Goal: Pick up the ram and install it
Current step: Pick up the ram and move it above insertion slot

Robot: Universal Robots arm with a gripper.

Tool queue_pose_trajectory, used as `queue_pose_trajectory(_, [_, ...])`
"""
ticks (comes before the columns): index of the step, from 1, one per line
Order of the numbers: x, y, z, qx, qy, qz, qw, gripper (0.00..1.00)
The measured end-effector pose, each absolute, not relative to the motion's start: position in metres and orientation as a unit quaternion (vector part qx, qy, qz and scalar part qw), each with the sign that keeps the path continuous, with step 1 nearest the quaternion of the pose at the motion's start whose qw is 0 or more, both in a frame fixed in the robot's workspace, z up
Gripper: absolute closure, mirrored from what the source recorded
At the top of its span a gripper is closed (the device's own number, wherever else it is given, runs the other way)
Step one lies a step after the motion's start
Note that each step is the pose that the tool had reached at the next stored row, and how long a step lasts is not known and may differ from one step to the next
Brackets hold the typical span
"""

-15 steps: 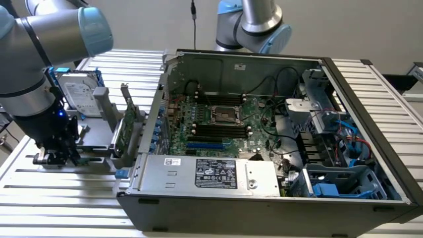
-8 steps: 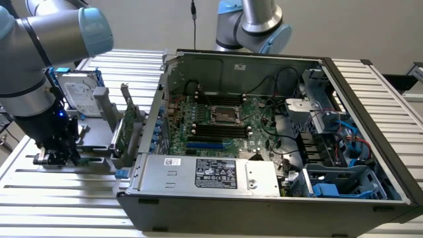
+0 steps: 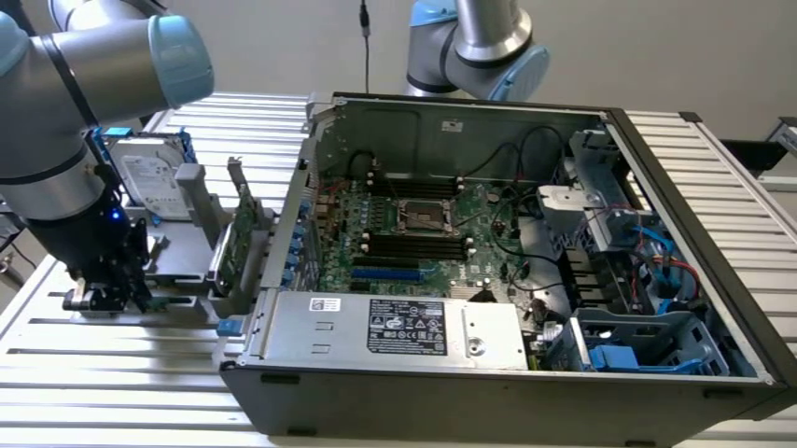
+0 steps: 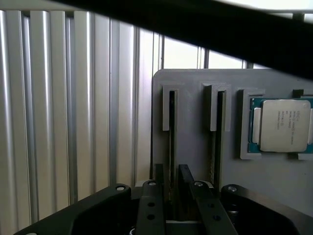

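Note:
The ram's end is held by a grey holder post that closes around it. My gripper should next grab the ram by the open middle of its upper edge point(image 4: 172, 190) to install it.
The ram point(image 4: 172, 127) stands on edge in a narrow slot of a grey holder point(image 4: 195, 98) and shows as a thin dark strip. My gripper point(image 4: 172, 193) hangs right over its near end, open. One black finger point(image 4: 159, 188) is on each side of the stick, with a small gap to it. In the exterior view my gripper point(image 3: 106, 294) is low over the holder point(image 3: 174, 280), to the left of the open computer case point(image 3: 498, 373). The motherboard point(image 3: 412, 233) lies inside the case with long black slots beside the processor socket.
A second thin stick point(image 4: 218, 132) sits in the neighbouring slot, and a processor chip point(image 4: 281, 125) rests in a pocket beside it. A hard drive point(image 3: 149, 177) and a green expansion card point(image 3: 243, 233) stand upright on the holder. Another arm point(image 3: 480, 47) rises behind the case.

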State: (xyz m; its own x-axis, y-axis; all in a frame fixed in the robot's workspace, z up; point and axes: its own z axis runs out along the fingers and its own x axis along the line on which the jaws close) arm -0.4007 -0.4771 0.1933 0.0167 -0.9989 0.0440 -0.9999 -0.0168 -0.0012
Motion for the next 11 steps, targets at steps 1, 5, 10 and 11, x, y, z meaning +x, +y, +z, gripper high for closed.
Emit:
queue_pose_trajectory(1, [-0.4007, -0.4771, 0.1933, 0.713, -0.701, 0.016, 0.015, 0.73])
queue_pose_trajectory(5, [-0.4007, -0.4771, 0.1931, 0.711, -0.703, 0.016, 0.015, 0.73])
queue_pose_trajectory(10, [-0.4009, -0.4771, 0.1926, 0.710, -0.704, 0.015, 0.016, 0.73])
queue_pose_trajectory(11, [-0.4009, -0.4771, 0.1925, 0.709, -0.704, 0.015, 0.016, 0.73])
